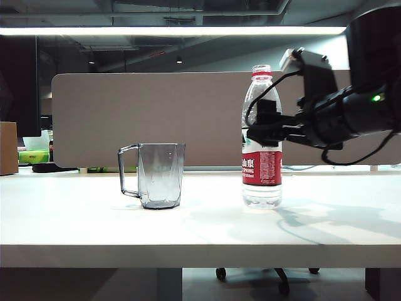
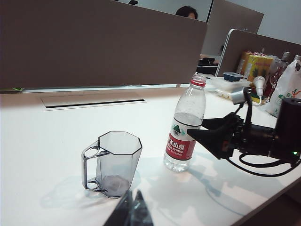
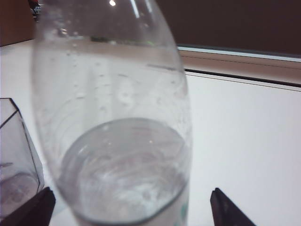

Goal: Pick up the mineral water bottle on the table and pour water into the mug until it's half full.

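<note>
My right gripper picks up the mineral water bottle by its body above the red label (image 1: 252,139) next, to pour water into the mug (image 1: 160,175).
The mineral water bottle (image 1: 262,150) stands upright on the white table (image 1: 200,232), uncapped, with water (image 2: 187,123) up to just above its red label. My right gripper (image 1: 263,132) is open and level, one finger on each side of the bottle's upper body. In the right wrist view the bottle (image 3: 117,117) fills the gap between the fingertips (image 3: 35,207) without touching them. The grey faceted mug (image 1: 160,175) stands to the bottle's left, handle turned away from it, and looks empty. My left gripper (image 2: 134,195) is shut, raised well above the table.
A grey partition (image 1: 156,119) runs along the table's far edge, with a cable slot (image 2: 91,101) in front of it. A cardboard box (image 1: 7,147) sits at the far left. Bags and packages (image 2: 263,70) crowd the far right end.
</note>
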You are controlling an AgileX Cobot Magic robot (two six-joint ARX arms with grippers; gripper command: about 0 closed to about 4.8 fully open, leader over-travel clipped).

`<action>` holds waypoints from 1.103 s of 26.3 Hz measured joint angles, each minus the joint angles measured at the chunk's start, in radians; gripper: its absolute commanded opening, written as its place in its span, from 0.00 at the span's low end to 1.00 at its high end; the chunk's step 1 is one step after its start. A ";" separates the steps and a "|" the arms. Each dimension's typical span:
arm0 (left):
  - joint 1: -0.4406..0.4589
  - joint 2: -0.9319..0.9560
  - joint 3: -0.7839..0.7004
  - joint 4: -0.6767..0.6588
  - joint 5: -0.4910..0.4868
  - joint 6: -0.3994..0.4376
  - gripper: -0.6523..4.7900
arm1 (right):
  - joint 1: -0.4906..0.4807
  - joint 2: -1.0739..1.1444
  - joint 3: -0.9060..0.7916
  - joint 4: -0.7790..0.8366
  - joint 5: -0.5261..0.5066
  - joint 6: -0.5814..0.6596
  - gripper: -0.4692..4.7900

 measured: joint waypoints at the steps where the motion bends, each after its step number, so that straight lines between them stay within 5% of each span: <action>1: 0.000 0.000 0.000 0.000 0.000 0.000 0.11 | 0.000 0.018 0.015 0.001 -0.005 0.001 1.00; 8: 0.000 0.000 0.000 0.000 0.000 0.000 0.11 | 0.000 0.192 0.163 0.005 -0.034 0.056 0.98; 10: 0.000 0.000 0.000 0.000 0.000 -0.001 0.11 | 0.000 0.206 0.171 0.002 -0.033 0.076 0.68; 12: 0.000 0.000 0.000 0.000 0.000 -0.013 0.11 | 0.000 0.205 0.170 0.005 -0.034 0.082 0.68; 13: 0.000 0.000 0.000 0.000 0.000 -0.015 0.11 | 0.000 0.205 0.171 0.006 -0.037 0.082 0.60; 23: 0.000 0.000 0.000 0.000 0.000 -0.019 0.11 | 0.008 0.114 0.163 -0.121 -0.046 0.059 0.52; 29: 0.000 0.000 0.000 0.000 0.000 -0.019 0.11 | 0.013 0.049 0.163 -0.228 -0.048 -0.056 0.48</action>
